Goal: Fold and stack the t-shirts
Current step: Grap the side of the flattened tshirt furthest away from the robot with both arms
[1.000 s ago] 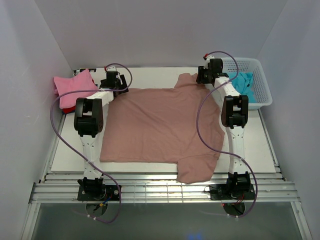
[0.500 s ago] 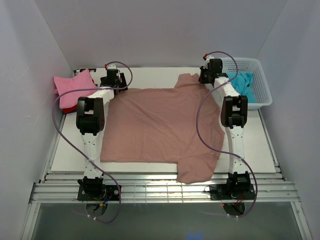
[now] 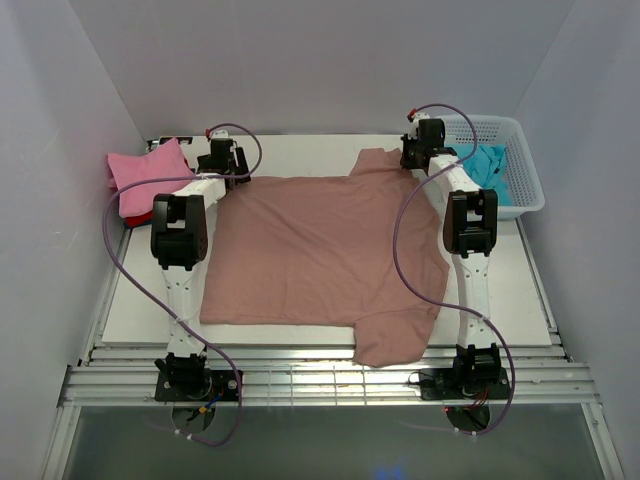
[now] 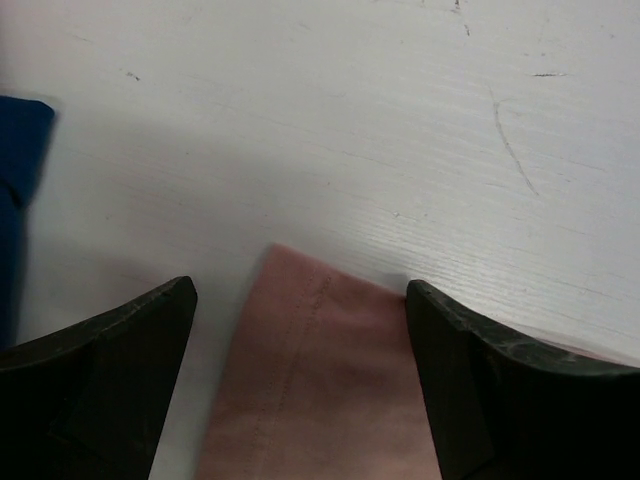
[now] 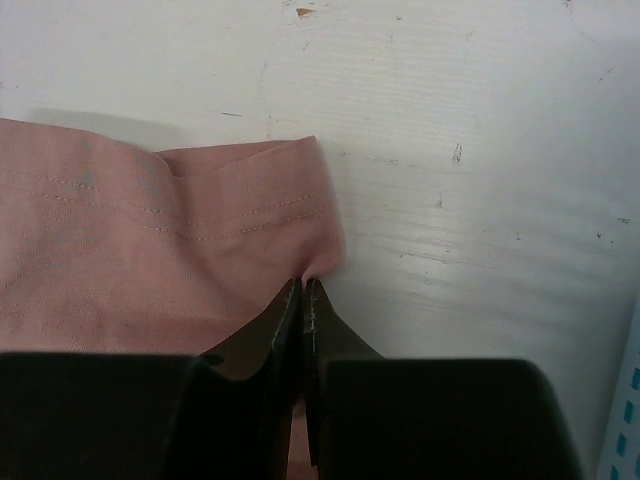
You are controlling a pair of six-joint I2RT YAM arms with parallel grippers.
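Note:
The left gripper needs to close on the t-shirt, because both of its fingers reach down to the tabletop and the rose-brown t-shirt's hemmed corner is between them.
A large dusty rose-brown t-shirt [image 3: 320,250] lies spread flat across the white table [image 3: 300,150]. My left gripper [image 3: 222,160] is at its far-left corner. In the left wrist view the left gripper [image 4: 298,290] stands open, its jaws on either side of the shirt's hemmed corner [image 4: 320,380]. My right gripper [image 3: 415,152] is at the far-right sleeve. In the right wrist view the right gripper [image 5: 302,283] is shut, pinching the sleeve's hemmed edge [image 5: 120,260]. A bright pink t-shirt [image 3: 145,170] lies on a red one [image 3: 135,215] at the far left.
A white lattice basket [image 3: 525,195] at the far right holds a turquoise t-shirt [image 3: 488,165]. A bit of dark blue cloth [image 4: 15,200] shows at the left edge of the left wrist view. One rose-brown sleeve [image 3: 395,335] hangs over the table's near edge.
My right gripper has closed on the sleeve edge. My left gripper has shifted slightly toward the far-left corner and stays open.

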